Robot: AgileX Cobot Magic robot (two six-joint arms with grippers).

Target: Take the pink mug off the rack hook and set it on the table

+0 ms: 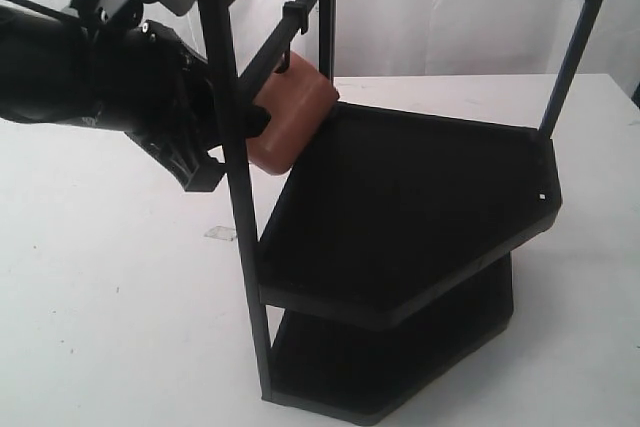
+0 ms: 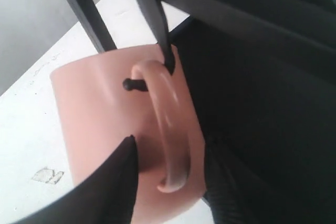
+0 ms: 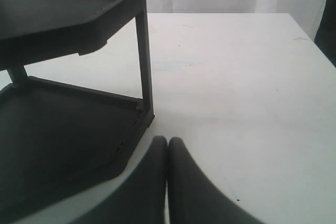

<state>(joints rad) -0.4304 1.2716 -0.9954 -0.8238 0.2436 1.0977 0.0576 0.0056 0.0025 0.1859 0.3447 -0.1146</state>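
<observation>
The left gripper should close now, as its fingers are on both sides of the mug handle (image 2: 172, 124). Closing now would hold it.
The pink mug (image 1: 293, 117) hangs by its loop handle (image 2: 170, 129) from the rack hook (image 2: 132, 84), a thin black hook clipped to the top bar of the rack (image 1: 293, 15). It tilts over the left corner of the upper shelf. My left gripper (image 2: 170, 148) is open, with one finger (image 2: 113, 187) across the mug's body and the other (image 2: 231, 182) past its edge, so the handle sits between them untouched. In the exterior view the left gripper (image 1: 225, 152) is just left of the rack's front post. My right gripper (image 3: 167, 148) is shut and empty, low over the table (image 3: 236, 93).
The black two-shelf rack (image 1: 400, 207) fills the middle of the white table (image 1: 110, 277); its front post (image 1: 235, 147) stands between my left arm and the mug. A small scrap (image 1: 220, 234) lies on the table left of the rack. The rack's corner leg (image 3: 144, 51) is near my right gripper.
</observation>
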